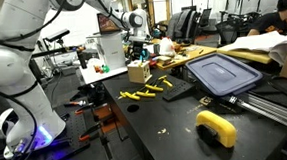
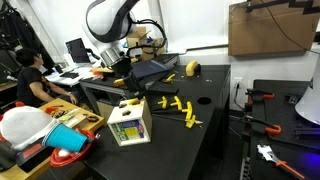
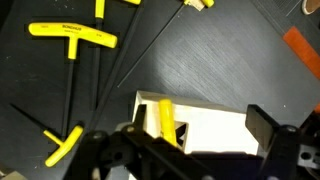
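My fingers are above the yellow handle [image 3: 167, 120] on the box in an exterior view, so it isn't time to close yet. My gripper needs to go about 4 cm outward and about 2 cm down to the handle first and then close on it.
A pale wooden box [image 3: 215, 125] lies right under my gripper [image 3: 200, 135] in the wrist view. A yellow handle [image 3: 167, 120] stands in a hole near the box's left side. The gripper is open, one dark finger on each side of the box top, and it holds nothing. In both exterior views the gripper [image 1: 136, 48] [image 2: 122, 78] hangs above the box [image 1: 138, 72] [image 2: 130, 123] without touching it. Several yellow T-handle keys [image 3: 70, 32] [image 1: 144, 88] [image 2: 180, 106] lie loose on the black table beside the box.
A blue-grey tray [image 1: 223, 73] and a yellow curved tool [image 1: 217, 128] lie on the table. A red bowl [image 2: 68, 157] sits near the table's edge. A person [image 2: 30, 75] sits at a desk behind. An orange strip [image 3: 300, 50] lies past the edge of the table.
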